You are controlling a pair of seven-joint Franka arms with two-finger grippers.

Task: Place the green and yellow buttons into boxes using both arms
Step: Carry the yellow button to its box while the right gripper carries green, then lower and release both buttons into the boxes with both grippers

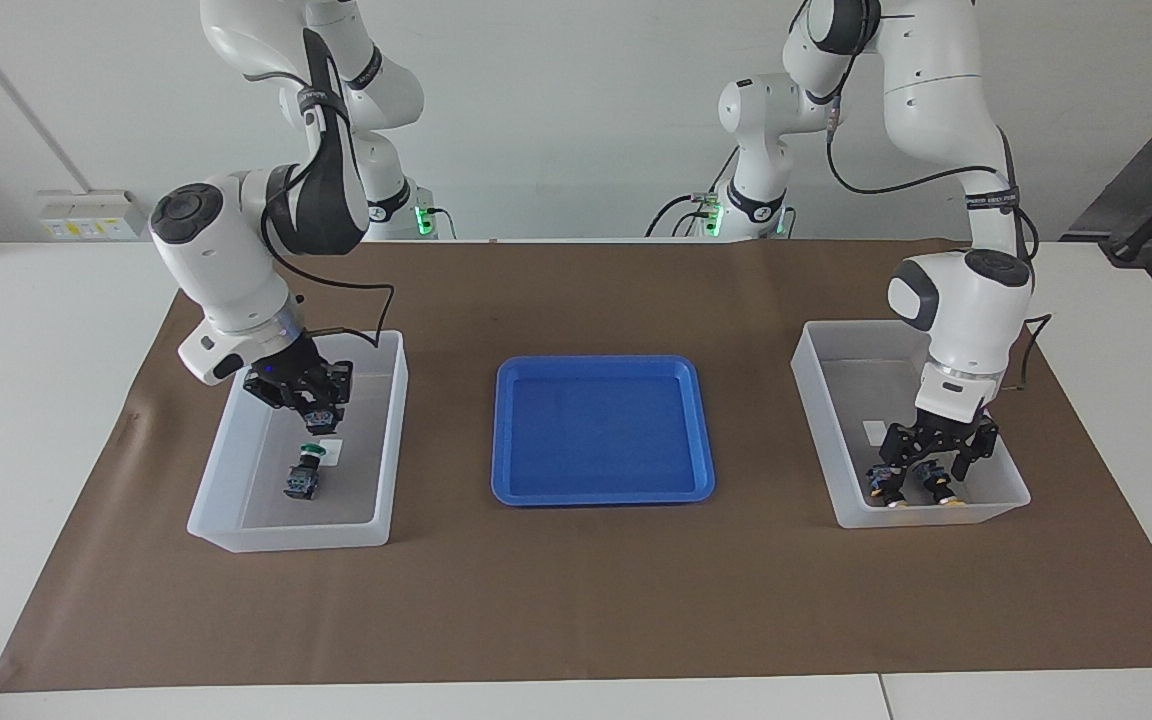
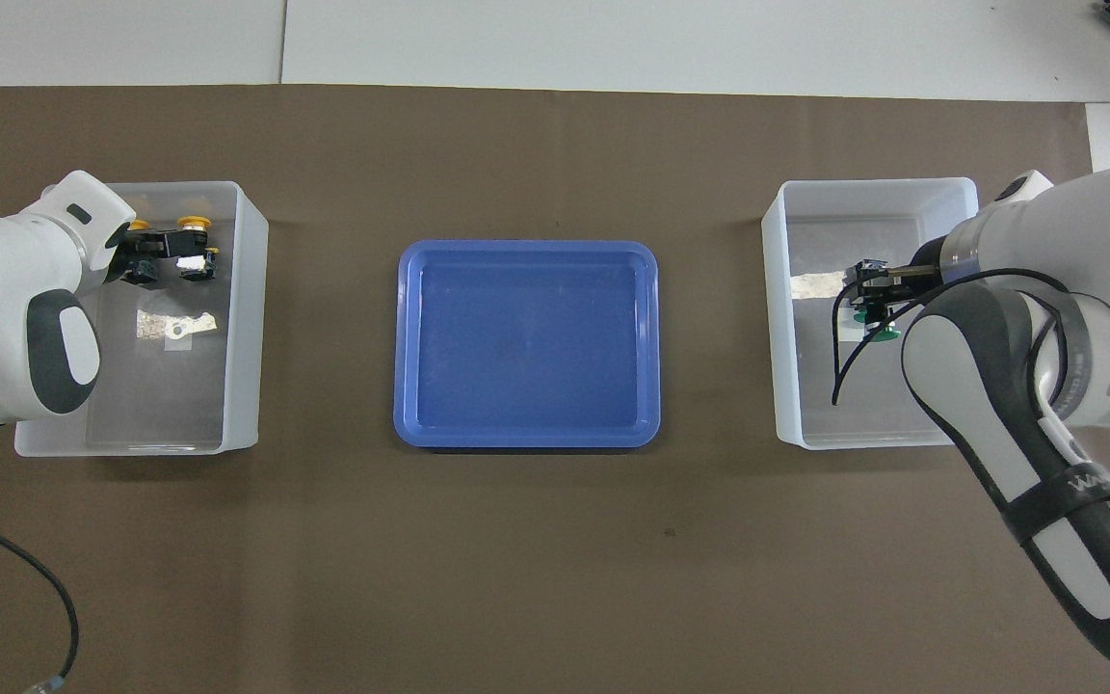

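Note:
The held green cap (image 2: 887, 333) hangs above the bottom of the box in the overhead view, so my right gripper needs to bring it down before letting go.
Two translucent white boxes stand at the two ends of the brown mat. In the box (image 1: 236, 470) at the right arm's end, my right gripper (image 1: 314, 412) is shut on a green button (image 1: 319, 415). A second green button (image 1: 300, 480) lies on the floor below it, by the sticker (image 1: 331, 453). Green caps (image 2: 878, 333) show in the overhead view under the right gripper (image 2: 868, 289). In the box (image 1: 841, 400) at the left arm's end, my left gripper (image 1: 931, 465) is open and low over two yellow buttons (image 1: 882, 485) (image 1: 939, 488). Their caps (image 2: 194, 224) show by the left gripper (image 2: 165, 253).
A shallow blue tray (image 1: 601, 490) with nothing in it sits in the middle of the mat (image 1: 576, 600) between the two boxes. White table surface (image 1: 36, 330) surrounds the mat. Both arms reach down into their boxes from the robots' end.

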